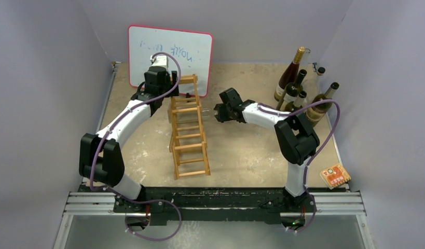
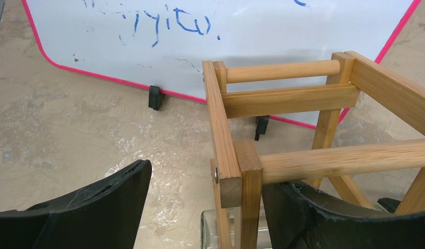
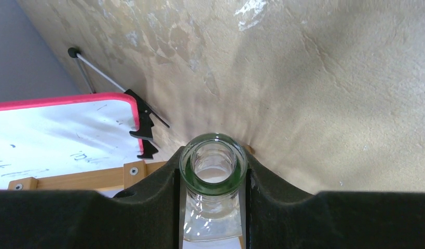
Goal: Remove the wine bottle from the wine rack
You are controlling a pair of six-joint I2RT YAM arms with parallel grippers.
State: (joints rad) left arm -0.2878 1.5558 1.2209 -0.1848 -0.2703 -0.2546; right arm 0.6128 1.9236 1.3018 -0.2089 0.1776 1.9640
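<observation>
The wine bottle would come along if I lifted my right gripper now, because the gripper's fingers are holding the bottle's green-tinted opening [image 1: 217, 113] [image 3: 213, 167].
The wine rack [image 1: 189, 129], a light wooden ladder-like frame, lies lengthwise in the middle of the table. A clear glass wine bottle [image 1: 206, 110] lies across its far end, its neck sticking out to the right. My right gripper [image 1: 216, 112] is shut on that neck. In the right wrist view the green-tinted mouth of the wine bottle [image 3: 214, 165] sits clamped between the black fingers of the right gripper [image 3: 214, 158]. My left gripper [image 2: 213, 176] stands open astride the rack's [image 2: 283, 98] far left corner post. Its left finger is clear of the wood. The bottle's base [image 2: 213, 228] shows below.
A red-edged whiteboard [image 1: 168, 54] stands on clips just behind the rack. Several upright wine bottles [image 1: 298, 93] are grouped at the back right corner. An orange card [image 1: 334, 175] lies at the near right edge. Grey walls close in both sides.
</observation>
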